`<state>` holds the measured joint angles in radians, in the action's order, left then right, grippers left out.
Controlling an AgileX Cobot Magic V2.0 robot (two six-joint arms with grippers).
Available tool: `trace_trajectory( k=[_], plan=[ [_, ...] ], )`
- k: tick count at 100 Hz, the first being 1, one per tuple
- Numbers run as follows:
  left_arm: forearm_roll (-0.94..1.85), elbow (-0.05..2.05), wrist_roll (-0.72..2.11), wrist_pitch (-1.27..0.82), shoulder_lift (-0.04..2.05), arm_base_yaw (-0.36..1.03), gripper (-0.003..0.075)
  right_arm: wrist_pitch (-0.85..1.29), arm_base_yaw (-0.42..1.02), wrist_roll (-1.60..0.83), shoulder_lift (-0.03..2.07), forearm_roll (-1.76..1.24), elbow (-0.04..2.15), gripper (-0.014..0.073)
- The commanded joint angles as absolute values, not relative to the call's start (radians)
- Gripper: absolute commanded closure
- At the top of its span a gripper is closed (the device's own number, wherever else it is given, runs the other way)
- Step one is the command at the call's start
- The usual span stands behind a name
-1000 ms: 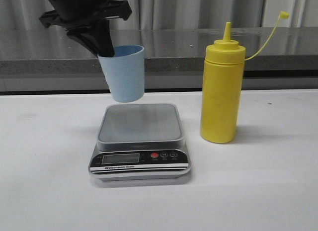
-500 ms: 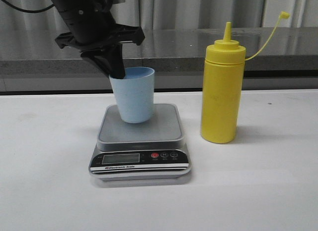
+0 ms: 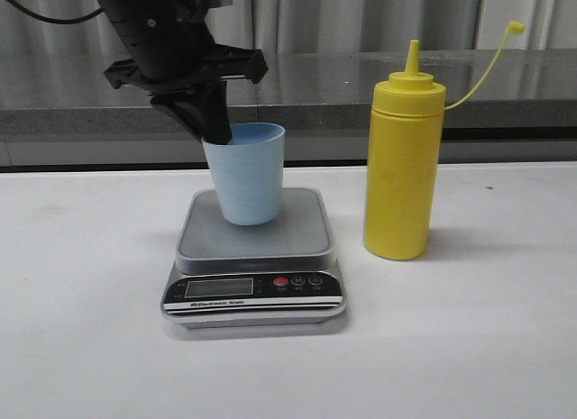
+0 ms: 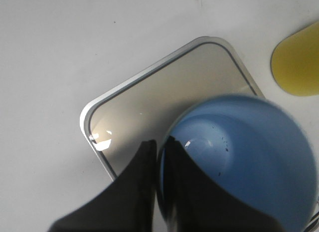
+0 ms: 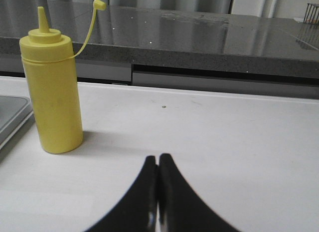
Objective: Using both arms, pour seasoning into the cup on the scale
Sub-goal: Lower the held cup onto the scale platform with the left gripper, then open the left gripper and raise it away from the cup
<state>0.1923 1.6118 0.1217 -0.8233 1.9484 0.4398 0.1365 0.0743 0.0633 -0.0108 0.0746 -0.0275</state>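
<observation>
I should open my left gripper now, because the bottom of the cup is on the scale's platform (image 4: pixel 149 107), inside its edges, so the cup would stand.
The light blue cup (image 3: pixel 245 176) stands upright on the platform of the silver-grey scale (image 3: pixel 252 257), toward its back left. My left gripper (image 3: pixel 215 123) reaches down from above and is shut on the cup's left rim, one finger inside and one outside. In the left wrist view the cup (image 4: pixel 249 147) looks empty inside, with the scale platform (image 4: pixel 149 107) beneath and my left gripper (image 4: pixel 159 147) pinching its wall. The yellow seasoning bottle (image 3: pixel 403 162) stands to the right of the scale, its cap hanging off on a tether. My right gripper (image 5: pixel 158 164) is shut and empty, apart from the seasoning bottle (image 5: pixel 52 92).
A dark stone counter ledge (image 3: pixel 361 86) runs along the back of the white table (image 3: pixel 469 347). The scale's display and red button (image 3: pixel 280 281) face the front edge.
The left arm lowered the cup from above the scale down and to the right onto the platform. The bottle and scale stayed put.
</observation>
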Motion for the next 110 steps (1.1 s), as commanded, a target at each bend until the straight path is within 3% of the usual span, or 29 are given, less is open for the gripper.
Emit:
trace_trajectory(
  k=[1, 19, 27, 53, 67, 110],
  plan=[
    [0.203, 1.643, 0.119, -0.793, 1.896, 0.449, 0.074, 0.053, 0.069, 0.054, -0.03, 0.079, -0.007, 0.0662],
    [0.203, 1.643, 0.119, -0.798, 1.896, 0.449, 0.0733, 0.053, 0.069, 0.054, -0.03, 0.079, -0.007, 0.0662],
    [0.203, 1.643, 0.119, -0.803, 1.896, 0.449, 0.0689, 0.053, 0.069, 0.054, -0.03, 0.079, -0.007, 0.0662],
    [0.203, 1.643, 0.119, -0.805, 1.896, 0.449, 0.0382, 0.053, 0.069, 0.054, -0.03, 0.079, -0.007, 0.0662],
    [0.203, 1.643, 0.119, -0.805, 1.896, 0.449, 0.0268, 0.053, 0.069, 0.054, -0.03, 0.079, -0.007, 0.0662],
    [0.203, 1.643, 0.112, -0.774, 1.765, 0.42, 0.0255, 0.053, 0.069, 0.054, -0.03, 0.079, -0.007, 0.0662]
  ],
)
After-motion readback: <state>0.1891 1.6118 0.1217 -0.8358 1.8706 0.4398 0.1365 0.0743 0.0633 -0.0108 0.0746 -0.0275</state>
